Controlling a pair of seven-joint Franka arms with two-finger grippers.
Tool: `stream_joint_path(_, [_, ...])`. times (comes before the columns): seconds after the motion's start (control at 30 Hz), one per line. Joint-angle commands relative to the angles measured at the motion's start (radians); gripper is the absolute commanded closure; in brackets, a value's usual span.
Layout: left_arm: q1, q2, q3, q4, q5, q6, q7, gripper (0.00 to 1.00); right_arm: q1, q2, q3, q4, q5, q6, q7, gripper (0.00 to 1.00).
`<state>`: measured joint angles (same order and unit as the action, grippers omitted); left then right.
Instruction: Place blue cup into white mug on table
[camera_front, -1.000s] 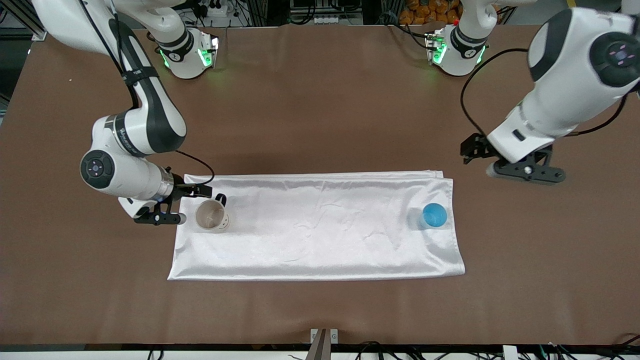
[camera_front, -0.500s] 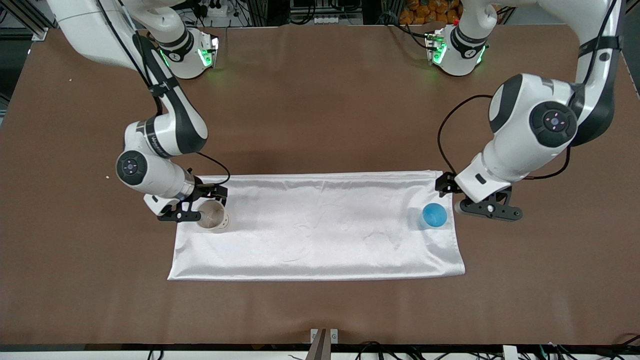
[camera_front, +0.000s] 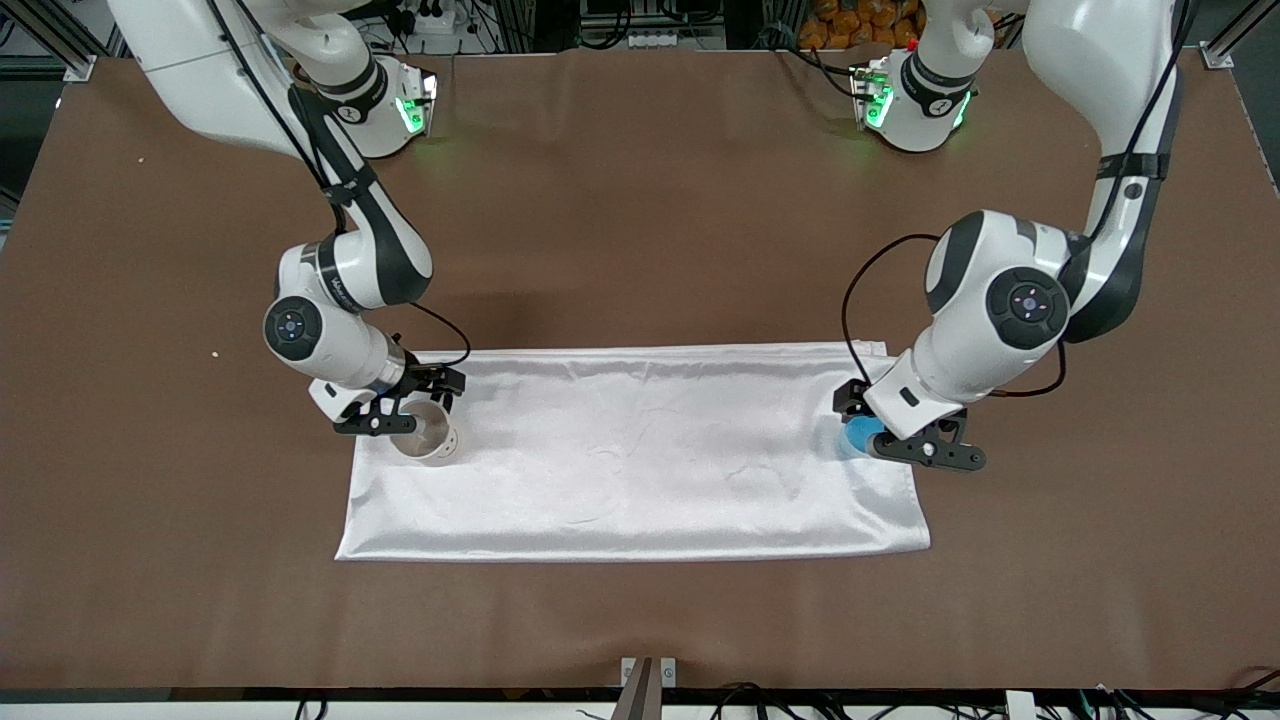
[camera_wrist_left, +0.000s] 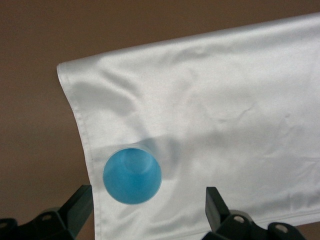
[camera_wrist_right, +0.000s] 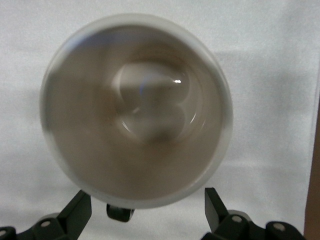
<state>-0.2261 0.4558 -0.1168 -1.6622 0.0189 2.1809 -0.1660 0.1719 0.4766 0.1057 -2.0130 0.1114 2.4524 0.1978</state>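
Note:
The white mug has a black handle (camera_wrist_right: 120, 212), and my right gripper will reach the mug and grab it there, so the white mug's opening (camera_wrist_right: 137, 107) stays free to take the blue cup.
The blue cup (camera_front: 856, 438) stands upright on the white cloth near the left arm's end. My left gripper (camera_front: 897, 431) hangs open well above it. In the left wrist view the cup (camera_wrist_left: 132, 174) lies between the spread fingers (camera_wrist_left: 76, 206), closer to one, with no contact seen. The white mug (camera_front: 428, 441) stands upright on the cloth near the right arm's end. My right gripper (camera_front: 404, 405) is open over its rim. In the right wrist view the mug's cream inside (camera_wrist_right: 136, 110) fills the frame, and its black handle (camera_wrist_right: 120, 212) sits between the open fingers (camera_wrist_right: 216, 206).
A white satin cloth (camera_front: 640, 460) lies spread along the middle of the brown table (camera_front: 640, 200). Both arm bases stand at the table edge farthest from the front camera. Bare brown table surrounds the cloth.
Both arms have swung inward and down. The left gripper moved from beside the cloth to over the blue cup. The right gripper moved from beside the mug to over its rim.

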Motion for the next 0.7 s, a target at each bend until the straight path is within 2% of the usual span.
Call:
stream_joint_path(0.0, [-0.015,0.052,-0.003,0.012,0.027,0.046,-0.049,0.00,0.000,0.030,-0.003,0.003,-0.042,0.065,0.009,0.00])
stream_joint_path(0.17, [-0.016,0.089,-0.003,0.012,0.027,0.077,-0.049,0.00,-0.008,0.053,-0.003,0.022,-0.047,0.082,0.008,0.00])
stream_joint_path(0.2, [-0.016,0.095,-0.003,0.012,0.027,0.082,-0.049,0.00,-0.009,0.057,-0.003,0.025,-0.047,0.080,0.008,0.03])
stream_joint_path(0.27, [-0.016,0.104,-0.003,0.012,0.027,0.088,-0.049,0.00,-0.011,0.062,-0.004,0.036,-0.050,0.080,0.002,0.18])
stream_joint_path(0.37, [-0.016,0.115,-0.003,0.012,0.027,0.088,-0.049,0.00,-0.011,0.068,-0.004,0.042,-0.062,0.082,0.000,0.52])
stream_joint_path(0.47, [-0.016,0.121,-0.003,0.010,0.027,0.088,-0.049,0.00,-0.011,0.068,-0.003,0.046,-0.067,0.082,0.003,0.77])
stream_joint_path(0.57, [-0.016,0.126,-0.004,0.006,0.027,0.088,-0.055,0.00,-0.009,0.066,-0.003,0.046,-0.067,0.082,0.006,0.92])
stream_joint_path(0.67, [-0.018,0.132,-0.003,-0.004,0.027,0.088,-0.056,0.00,-0.005,0.066,-0.003,0.046,-0.067,0.082,0.008,1.00])
